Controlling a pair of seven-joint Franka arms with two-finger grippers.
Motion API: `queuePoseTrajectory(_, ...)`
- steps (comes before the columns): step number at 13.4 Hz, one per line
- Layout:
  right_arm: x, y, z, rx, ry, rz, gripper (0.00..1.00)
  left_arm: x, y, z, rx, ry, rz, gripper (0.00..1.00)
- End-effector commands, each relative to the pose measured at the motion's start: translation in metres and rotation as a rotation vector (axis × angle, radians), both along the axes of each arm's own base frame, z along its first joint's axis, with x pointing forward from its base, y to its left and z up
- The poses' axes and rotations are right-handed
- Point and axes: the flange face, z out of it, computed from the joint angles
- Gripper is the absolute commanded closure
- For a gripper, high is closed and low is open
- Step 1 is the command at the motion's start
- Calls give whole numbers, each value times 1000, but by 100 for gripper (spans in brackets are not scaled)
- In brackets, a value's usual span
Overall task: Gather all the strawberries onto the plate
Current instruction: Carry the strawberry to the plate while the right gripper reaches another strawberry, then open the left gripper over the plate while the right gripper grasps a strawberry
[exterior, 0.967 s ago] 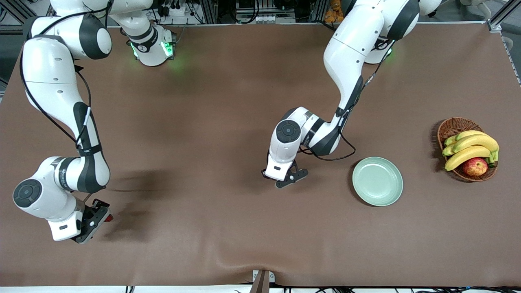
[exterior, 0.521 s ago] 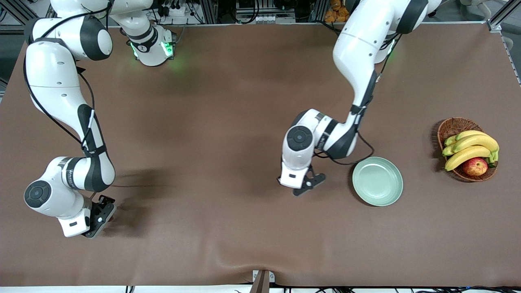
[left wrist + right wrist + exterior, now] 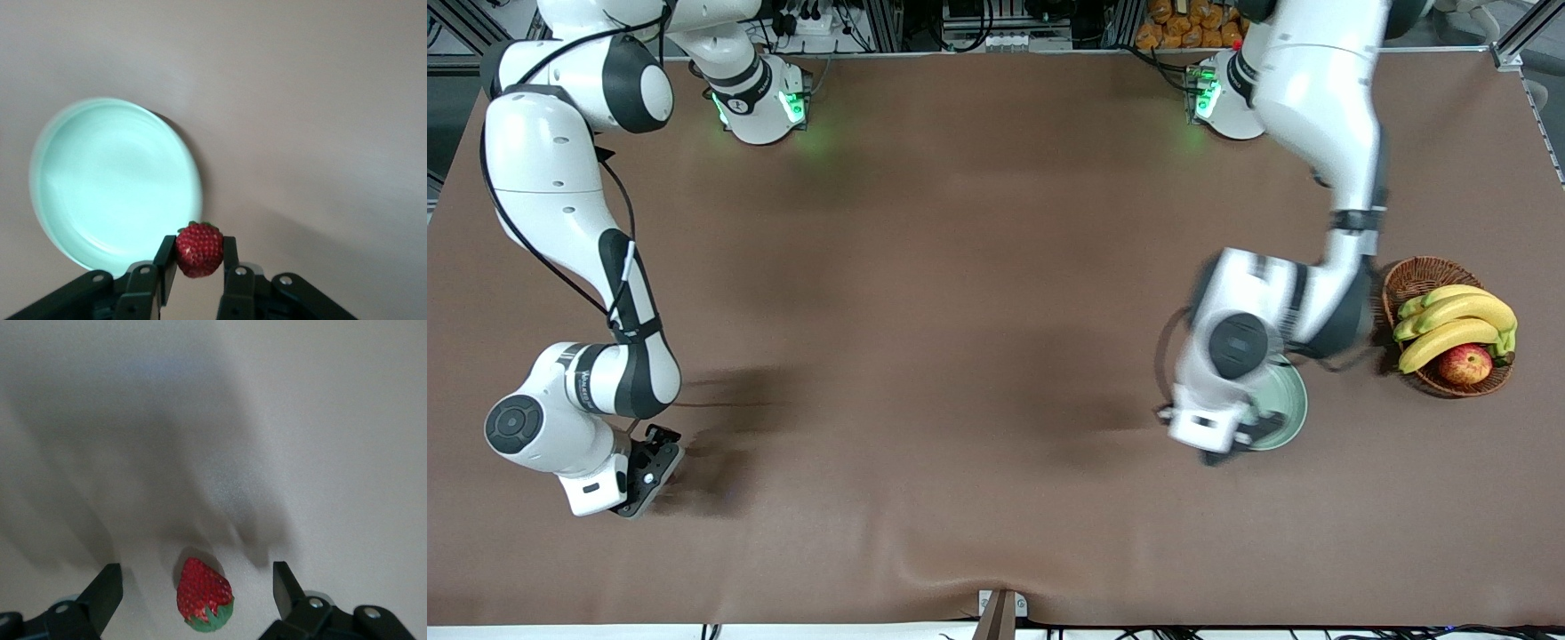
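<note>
The red sides of the strawberry lie between my right gripper's lowered fingers, close over the cloth, so closing would catch it and it is time to close now.
My left gripper (image 3: 199, 261) is shut on a red strawberry (image 3: 199, 249) with a small green cap. It hangs over the rim of the pale mint-green plate (image 3: 113, 180). In the front view the left hand (image 3: 1227, 443) covers much of the plate (image 3: 1288, 402). At the right arm's end of the table, my right gripper (image 3: 195, 588) is open and low over the cloth. A second strawberry (image 3: 203, 595) lies on the cloth between its fingers (image 3: 107, 590), untouched. In the front view the right gripper (image 3: 649, 471) hides that berry.
A brown wicker basket (image 3: 1414, 277) holding bananas (image 3: 1458, 322) and a red-yellow apple (image 3: 1464, 364) stands toward the left arm's end, beside the plate. Brown cloth (image 3: 960, 311) covers the whole table and wrinkles near the front edge.
The left arm swung from the table's middle toward its own end and now hangs over the plate's rim with the strawberry. The right gripper shifted slightly and settled over its berry.
</note>
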Motion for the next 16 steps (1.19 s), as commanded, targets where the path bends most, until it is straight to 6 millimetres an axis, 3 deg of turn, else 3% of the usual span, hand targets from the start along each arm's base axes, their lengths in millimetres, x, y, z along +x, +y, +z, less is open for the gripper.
queuePoseTrajectory(1,-1,-5,-7,-2,-23,62,0,-2,55,-24,2,79,-44,100)
queuePoseTrajectory(2,-1,-5,-7,-2,-23,64,0,-2,71,-35,0,86,-46,100)
queuePoseTrajectory(4,-1,-5,-7,-1,-23,59,46,-4,100,-58,-17,76,-33,100)
queuePoseTrajectory(5,0,-5,-6,-2,-25,58,71,-6,101,-67,-28,80,-27,93)
queuePoseTrajectory(6,0,-5,-6,-1,-25,58,95,-7,99,-69,-48,85,-14,64)
queuePoseTrajectory(7,0,-5,-5,-1,-26,58,100,-7,100,-69,-78,86,13,7)
queuePoseTrajectory(8,1,-5,-3,-2,-31,56,100,-7,102,-68,-112,87,47,0)
queuePoseTrajectory(13,5,-3,15,-1,-49,64,100,-3,100,-52,-139,65,58,0)
queuePoseTrajectory(14,7,-2,26,7,-66,60,100,-2,96,-44,-142,53,57,0)
queuePoseTrajectory(16,13,28,52,32,-99,89,100,-2,93,-5,-163,21,63,0)
